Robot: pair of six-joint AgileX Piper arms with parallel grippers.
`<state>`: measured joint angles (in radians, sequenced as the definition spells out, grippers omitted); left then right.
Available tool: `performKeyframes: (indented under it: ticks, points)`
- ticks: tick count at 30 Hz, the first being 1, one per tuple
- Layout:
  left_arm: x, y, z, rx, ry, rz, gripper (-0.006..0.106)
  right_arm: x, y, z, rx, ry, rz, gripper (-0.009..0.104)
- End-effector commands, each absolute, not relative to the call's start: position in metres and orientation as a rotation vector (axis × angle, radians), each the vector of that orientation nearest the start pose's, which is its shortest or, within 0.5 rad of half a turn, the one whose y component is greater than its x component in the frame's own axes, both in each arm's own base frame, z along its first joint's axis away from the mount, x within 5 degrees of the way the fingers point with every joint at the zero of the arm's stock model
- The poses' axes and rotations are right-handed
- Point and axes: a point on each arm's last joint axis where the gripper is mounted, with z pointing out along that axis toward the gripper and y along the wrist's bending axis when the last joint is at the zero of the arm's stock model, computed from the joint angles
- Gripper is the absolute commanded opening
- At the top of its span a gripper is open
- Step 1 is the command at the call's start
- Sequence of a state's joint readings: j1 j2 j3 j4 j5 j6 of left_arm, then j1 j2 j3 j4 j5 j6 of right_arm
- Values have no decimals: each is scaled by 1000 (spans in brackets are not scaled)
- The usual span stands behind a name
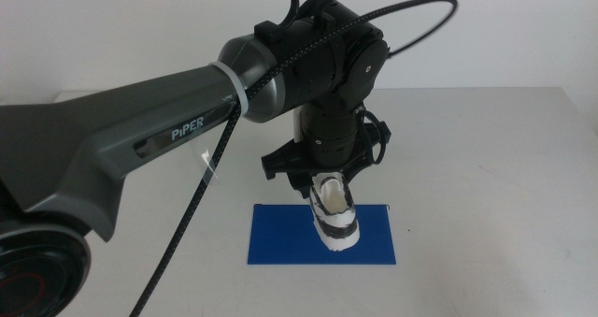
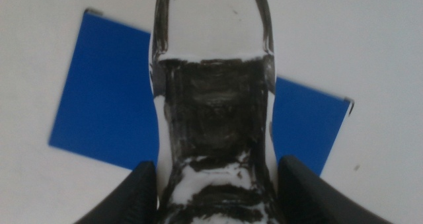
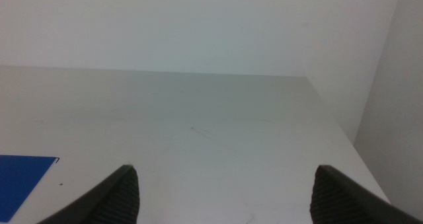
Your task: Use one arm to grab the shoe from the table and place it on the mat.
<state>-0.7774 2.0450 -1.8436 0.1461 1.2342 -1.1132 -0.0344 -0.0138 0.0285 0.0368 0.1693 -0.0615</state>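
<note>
The shoe (image 2: 215,118) hangs above the blue mat and would drop and tip if I opened now. My left gripper should lower it before letting go.
The left arm (image 1: 187,121) reaches in from the left over the table (image 1: 486,167). Its gripper (image 1: 327,181) is shut on the white shoe with black patches (image 1: 334,212), with a jaw on each side of it. The shoe hangs heel-down over the blue mat (image 1: 280,237). In the left wrist view the shoe (image 2: 215,118) fills the gap between the left gripper's jaws (image 2: 215,191), with the mat (image 2: 106,98) beneath on both sides. The right gripper (image 3: 225,191) is open and empty, out of the middle view.
The right wrist view shows bare tabletop (image 3: 211,118), a corner of the mat (image 3: 20,178), the table's far edge and right edge, and a white wall behind.
</note>
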Motion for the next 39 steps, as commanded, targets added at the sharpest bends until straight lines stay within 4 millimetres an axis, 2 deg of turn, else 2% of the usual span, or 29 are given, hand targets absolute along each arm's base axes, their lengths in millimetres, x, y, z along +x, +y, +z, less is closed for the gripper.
performKeyframes:
  ticks: [1, 9, 14, 19, 29, 33, 39]
  points:
    - [310, -285, 296, -608, 2813, -161, 10, 55, -2, 201, -8, 1558, -65, 66]
    - [310, -285, 296, -1131, 2668, -230, 10, 55, -2, 201, -8, 1558, -65, 66]
    - [309, -286, 296, -1520, 2495, -279, 10, 55, -2, 201, -8, 1558, -65, 66]
    - [308, -287, 295, -1815, 2335, -319, 10, 55, -2, 201, -8, 1558, -65, 66]
    - [308, -287, 295, -1824, 2343, -320, 10, 55, -2, 201, -8, 1558, -65, 66]
    - [312, -294, 274, -1842, 2367, -254, 10, 55, -2, 201, -8, 1558, -65, 66]
    - [313, -300, 261, -1849, 2387, -212, 9, 55, -2, 201, -8, 1558, -65, 66]
